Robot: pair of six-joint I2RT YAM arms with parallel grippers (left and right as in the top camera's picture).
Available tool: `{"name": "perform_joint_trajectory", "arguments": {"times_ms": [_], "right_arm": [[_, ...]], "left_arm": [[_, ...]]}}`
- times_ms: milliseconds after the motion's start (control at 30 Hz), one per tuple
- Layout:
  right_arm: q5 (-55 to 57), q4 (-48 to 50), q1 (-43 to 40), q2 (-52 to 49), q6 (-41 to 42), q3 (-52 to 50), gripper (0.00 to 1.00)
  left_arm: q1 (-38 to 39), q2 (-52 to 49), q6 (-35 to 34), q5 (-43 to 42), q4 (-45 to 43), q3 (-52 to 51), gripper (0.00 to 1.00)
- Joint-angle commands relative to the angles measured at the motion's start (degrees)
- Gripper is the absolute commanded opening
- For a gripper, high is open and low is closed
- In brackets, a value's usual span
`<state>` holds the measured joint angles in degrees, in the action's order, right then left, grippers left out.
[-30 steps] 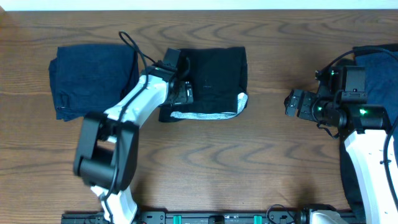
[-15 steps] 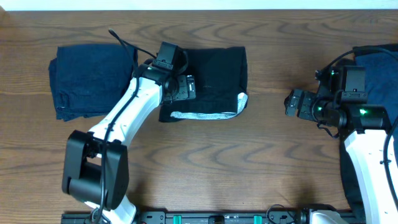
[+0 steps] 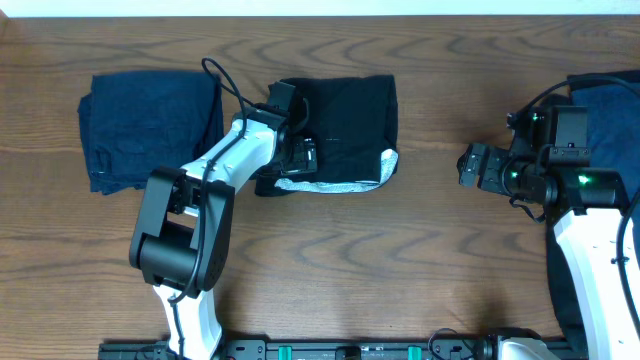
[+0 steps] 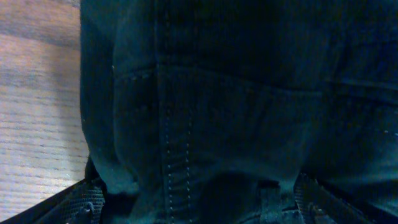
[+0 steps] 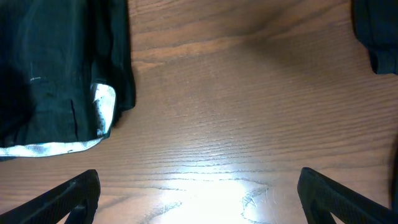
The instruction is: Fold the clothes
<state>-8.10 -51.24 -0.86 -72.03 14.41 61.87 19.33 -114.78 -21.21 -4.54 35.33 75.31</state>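
Observation:
The folded black garment needs to be stacked on the folded navy garment. My left gripper will grab the folded black garment [image 3: 345, 125] next, by its stitched side nearest the folded navy garment.
The clothes show as three dark pieces. A folded black garment [image 3: 345, 125] lies at the table's centre, with a pale grey waistband strip [image 3: 330, 185] along its near edge. My left gripper [image 3: 303, 157] sits low on its left part. In the left wrist view my left gripper [image 4: 199, 208] is open, and dark stitched cloth [image 4: 249, 93] fills the space between its fingers [image 4: 81, 202]. My right gripper [image 3: 470, 165] hovers open over bare wood, right of the garment. In the right wrist view my right gripper [image 5: 202, 205] holds nothing, and the black garment [image 5: 56, 62] lies at the upper left.
A folded navy garment [image 3: 150, 125] lies at the back left, next to the left arm. Another navy piece [image 3: 610, 105] lies at the right edge, behind the right arm, and shows as dark cloth [image 5: 376, 31] in the right wrist view. Brown wooden tabletop [image 3: 400, 260] runs across the front.
The left arm's elbow swung in to the right and back, while its gripper stayed on the black garment's left part. The right arm and the garments have not moved.

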Motion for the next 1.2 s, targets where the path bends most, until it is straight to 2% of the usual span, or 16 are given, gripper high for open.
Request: {"name": "perform_joint_trajectory", "arguments": {"times_ms": [0,267,333,400,467,667,867,1167], "right_arm": [[0.2,0.02,-0.24,0.02,-0.76,0.15,0.99],[0.2,0.02,-0.24,0.02,-0.76,0.15,0.99],[0.2,0.02,-0.26,0.02,-0.76,0.15,0.99],[0.2,0.02,-0.24,0.02,-0.76,0.15,0.99],[0.2,0.02,-0.24,0.02,-0.76,0.15,0.99],[0.2,0.02,-0.24,0.02,-0.76,0.15,0.99],[0.17,0.0,-0.24,0.02,-0.76,0.15,0.99],[0.2,0.02,-0.24,0.02,-0.76,0.15,0.99]], "left_arm": [[0.13,-1.05,-0.57,-0.24,0.37,-0.28,0.98],[0.15,-1.05,-0.57,-2.6,0.35,-0.42,0.99],[0.15,-1.05,-0.55,-2.6,0.35,-0.46,0.95],[0.15,-1.05,-0.55,-2.6,0.35,-0.46,0.86],[0.15,-1.05,-0.57,-2.6,0.35,-0.46,0.73],[0.15,-1.05,-0.55,-2.62,0.35,-0.46,0.43],[0.15,-1.05,-0.52,-5.51,-0.66,-0.46,0.06],[0.13,0.15,0.7,-7.02,-3.96,0.66,0.06]]}}
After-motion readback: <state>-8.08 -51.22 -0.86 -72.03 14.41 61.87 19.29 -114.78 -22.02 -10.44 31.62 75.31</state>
